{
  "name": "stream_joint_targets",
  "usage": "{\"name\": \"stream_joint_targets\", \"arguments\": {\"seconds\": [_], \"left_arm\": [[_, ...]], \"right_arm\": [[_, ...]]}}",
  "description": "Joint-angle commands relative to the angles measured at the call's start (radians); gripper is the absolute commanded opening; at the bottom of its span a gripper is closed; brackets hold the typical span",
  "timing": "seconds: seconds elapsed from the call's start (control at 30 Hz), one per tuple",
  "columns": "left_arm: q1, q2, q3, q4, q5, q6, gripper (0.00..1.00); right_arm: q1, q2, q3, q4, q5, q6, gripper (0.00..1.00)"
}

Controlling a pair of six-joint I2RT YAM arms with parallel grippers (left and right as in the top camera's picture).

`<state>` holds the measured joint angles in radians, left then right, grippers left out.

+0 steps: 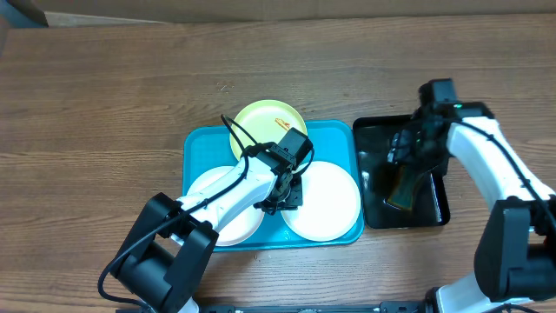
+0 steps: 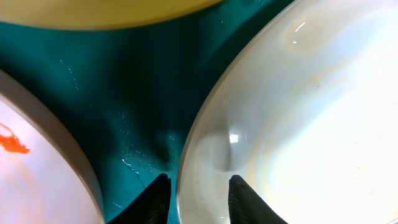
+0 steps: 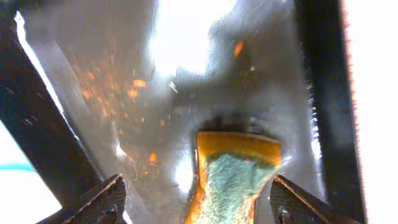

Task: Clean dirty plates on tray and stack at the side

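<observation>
The robot's left gripper is low and open around the white plate, whose rim is between its fingers. It should close on the plate, as closing now would hold it.
The turquoise tray (image 1: 195, 143) holds three plates: a pale yellow-green plate (image 1: 265, 120) at the back, a white plate (image 1: 217, 209) at front left and a white plate (image 1: 334, 204) at front right. My left gripper (image 1: 283, 198) hangs low over the right plate's left rim. In the left wrist view that gripper (image 2: 198, 180) is open, one finger on the tray (image 2: 124, 93) side and one inside the white plate (image 2: 298, 124), with the rim between them. The left plate (image 2: 31, 180) bears a red-orange smear (image 2: 12, 144). My right gripper (image 1: 407, 156) is open.
A smaller black tray (image 1: 439, 213) stands right of the turquoise one. A green-and-yellow sponge (image 3: 233, 171) lies in it between the spread fingers of my right gripper (image 3: 197, 179), touching neither. Orange specks dot the wet black tray floor (image 3: 124, 93). Bare wooden table lies all around.
</observation>
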<state>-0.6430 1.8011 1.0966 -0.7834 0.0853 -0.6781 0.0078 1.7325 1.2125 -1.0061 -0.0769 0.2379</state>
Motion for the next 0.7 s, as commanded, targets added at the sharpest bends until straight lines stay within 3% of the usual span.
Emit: {"name": "stream_joint_targets", "arguments": {"seconds": [0.0,0.17,0.33,0.67], "left_arm": [[-0.006,0.010,-0.002,0.003,-0.005,0.008,0.32],[-0.006,0.010,-0.008,0.015,-0.006,0.008,0.29],[-0.006,0.010,-0.016,0.026,-0.006,0.008,0.25],[-0.006,0.010,-0.017,0.016,-0.004,0.008,0.25]], "right_arm": [[-0.064,-0.005,0.044,0.002,-0.119,-0.006,0.75],[-0.106,-0.005,0.045,-0.003,-0.142,-0.030,0.77],[-0.106,-0.005,0.045,-0.002,-0.142,-0.029,1.00],[-0.106,-0.005,0.045,0.009,-0.142,-0.029,1.00]]}}
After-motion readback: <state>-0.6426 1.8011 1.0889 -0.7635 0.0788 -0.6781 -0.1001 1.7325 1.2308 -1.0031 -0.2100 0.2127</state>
